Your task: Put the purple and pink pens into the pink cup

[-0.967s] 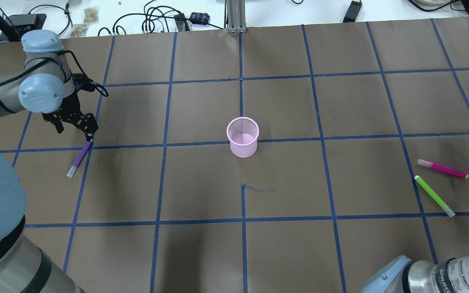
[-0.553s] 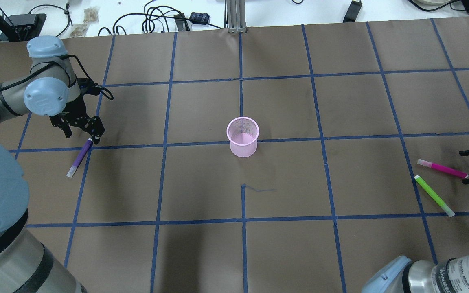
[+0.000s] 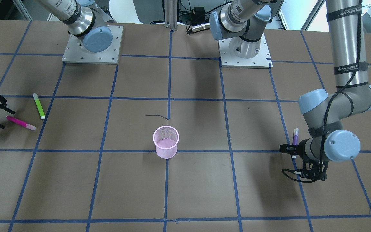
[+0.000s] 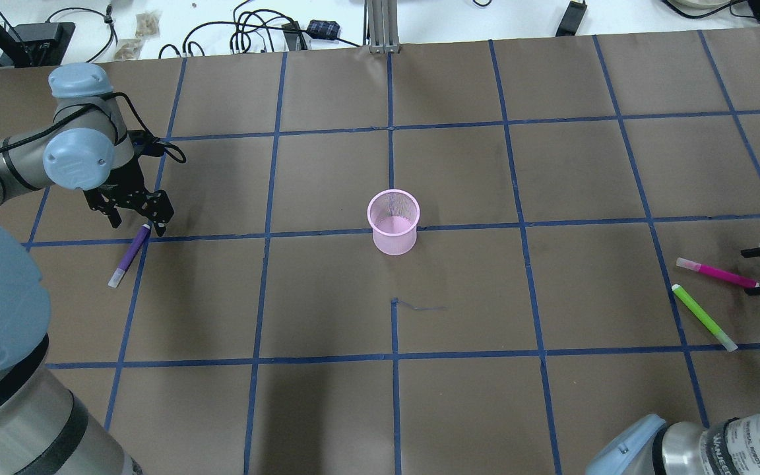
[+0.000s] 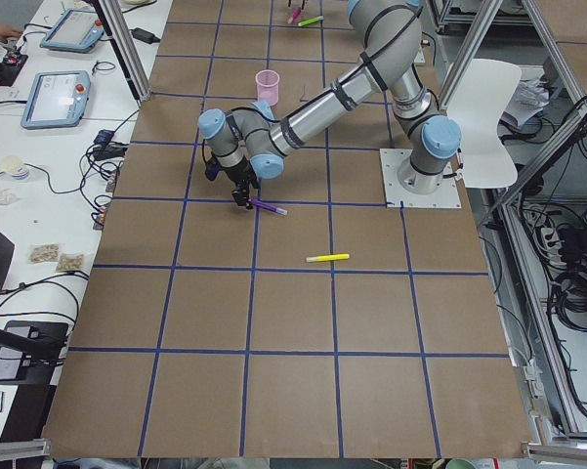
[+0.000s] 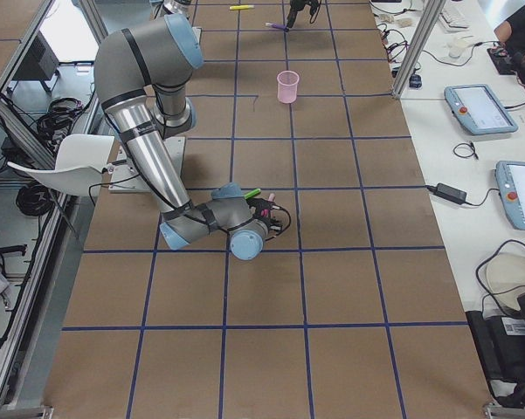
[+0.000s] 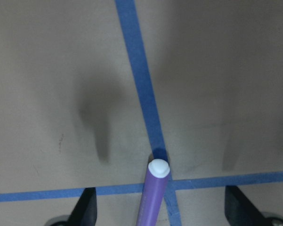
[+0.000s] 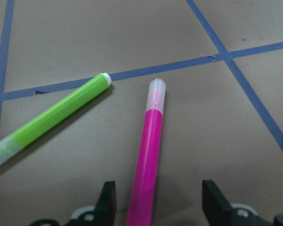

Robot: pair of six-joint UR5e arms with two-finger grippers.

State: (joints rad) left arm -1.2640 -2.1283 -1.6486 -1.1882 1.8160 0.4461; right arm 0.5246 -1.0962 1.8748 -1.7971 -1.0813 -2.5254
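The pink pen needs to go into the pink cup [image 3: 166, 140], so my right gripper should next grab it by its pink body end [image 3: 11, 118], opposite the clear cap.
The pink mesh cup [image 4: 393, 222] stands upright at the table's middle, also in the front view [image 3: 166, 141]. The purple pen [image 4: 129, 254] lies flat at the left. My left gripper [image 4: 137, 224] is open, its jaws on either side of the pen's far end [image 7: 153, 193], just above the table. The pink pen [image 4: 716, 273] lies flat at the right. My right gripper [image 4: 759, 274] is open at that pen's right end, and the pen [image 8: 148, 155] runs out from between its fingertips [image 8: 108, 197]. Neither gripper holds anything.
A green pen [image 4: 703, 316] lies close beside the pink pen, also in the right wrist view [image 8: 56, 117]. A yellow pen [image 5: 327, 258] lies further along the table on the left side. Blue tape lines grid the brown table. Cables lie beyond the far edge.
My left gripper has moved right and lower, over the purple pen's far end. My right gripper has come in from the right edge up to the pink pen's end. Both stay open.
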